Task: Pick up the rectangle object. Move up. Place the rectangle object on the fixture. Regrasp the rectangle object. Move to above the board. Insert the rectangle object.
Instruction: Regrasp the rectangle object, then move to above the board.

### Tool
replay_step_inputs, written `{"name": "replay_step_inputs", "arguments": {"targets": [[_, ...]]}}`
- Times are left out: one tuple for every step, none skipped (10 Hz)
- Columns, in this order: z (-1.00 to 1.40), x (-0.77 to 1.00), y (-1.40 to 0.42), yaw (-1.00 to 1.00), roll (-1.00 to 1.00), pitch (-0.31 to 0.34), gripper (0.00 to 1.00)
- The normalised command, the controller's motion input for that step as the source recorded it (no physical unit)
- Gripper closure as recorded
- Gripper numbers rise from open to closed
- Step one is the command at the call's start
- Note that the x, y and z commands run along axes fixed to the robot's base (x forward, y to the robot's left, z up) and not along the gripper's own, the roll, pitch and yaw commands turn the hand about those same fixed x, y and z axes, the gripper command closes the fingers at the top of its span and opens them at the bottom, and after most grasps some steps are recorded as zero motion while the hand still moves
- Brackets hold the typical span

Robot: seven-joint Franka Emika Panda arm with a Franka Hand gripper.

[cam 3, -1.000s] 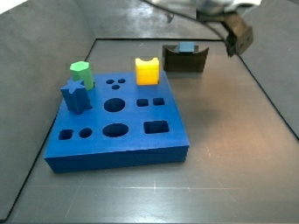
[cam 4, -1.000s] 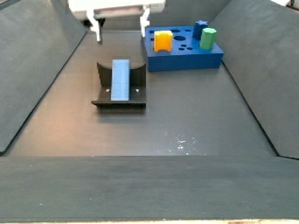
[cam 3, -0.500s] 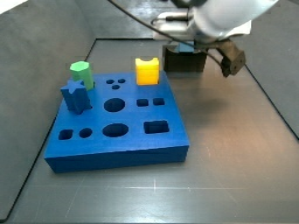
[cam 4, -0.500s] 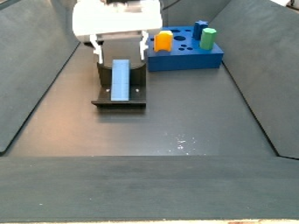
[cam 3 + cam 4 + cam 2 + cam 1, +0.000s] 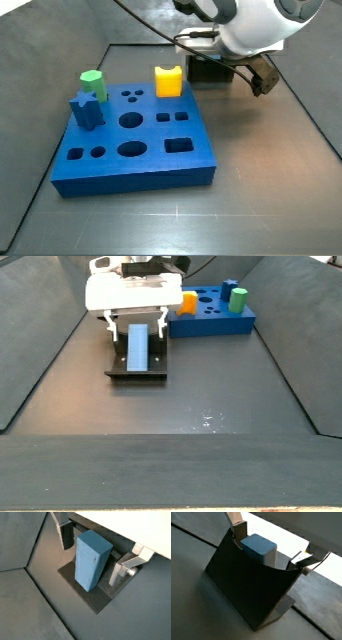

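Note:
My gripper picks up the rectangle object by its long sides next, so its end stays free to enter the board's rectangular hole [image 5: 179,145].
The slate grey-blue rectangle object [image 5: 139,346] lies lengthwise in the notch of the dark fixture [image 5: 118,359]. It also shows in both wrist views [image 5: 259,546] [image 5: 90,559]. My gripper [image 5: 136,326] is open and low over the fixture's far end, one finger on each side of the block. In a wrist view the fingers [image 5: 65,534] stand beside the block with a small gap. In a side view the gripper [image 5: 230,72] covers the fixture [image 5: 203,68] and hides the block. The bright-blue board [image 5: 134,140] lies beside it.
On the board stand a yellow arched piece [image 5: 168,80], a green piece [image 5: 92,80] and a darker blue peg [image 5: 86,108]. The board [image 5: 211,318] sits just beyond the fixture. Sloping grey walls [image 5: 40,346] enclose the floor on both sides.
My gripper has come down from above and behind the fixture until its open fingers straddle the block. The block and the board pieces have not moved.

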Motion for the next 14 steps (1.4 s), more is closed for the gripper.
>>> {"name": "replay_step_inputs", "arguments": {"targets": [[-0.17,0.01,0.00,-0.06,0.07,-0.076,0.00],[-0.17,0.01,0.00,-0.06,0.07,-0.073,0.00],[-0.17,0.01,0.00,-0.06,0.07,-0.072,0.00],[-0.83,0.00,0.00,0.00,0.00,0.000,1.00],[1.00,0.02,-0.23,-0.07,-0.34,-0.244,1.00],[1.00,0.02,-0.23,-0.07,-0.33,-0.240,1.00],[1.00,0.01,-0.22,-0.09,-0.28,-0.180,1.00],[1.00,0.00,-0.20,-0.12,-0.21,-0.095,1.00],[1.00,0.00,-0.19,-0.14,-0.18,-0.044,1.00],[1.00,-0.01,-0.19,-0.14,-0.16,-0.002,1.00],[1.00,-0.01,-0.18,-0.11,-0.10,0.105,1.00],[1.00,-0.01,-0.17,-0.10,-0.09,0.140,1.00],[1.00,-0.01,-0.16,-0.06,-0.07,0.194,1.00],[1.00,-0.02,-0.15,-0.02,-0.07,0.221,1.00]]}}
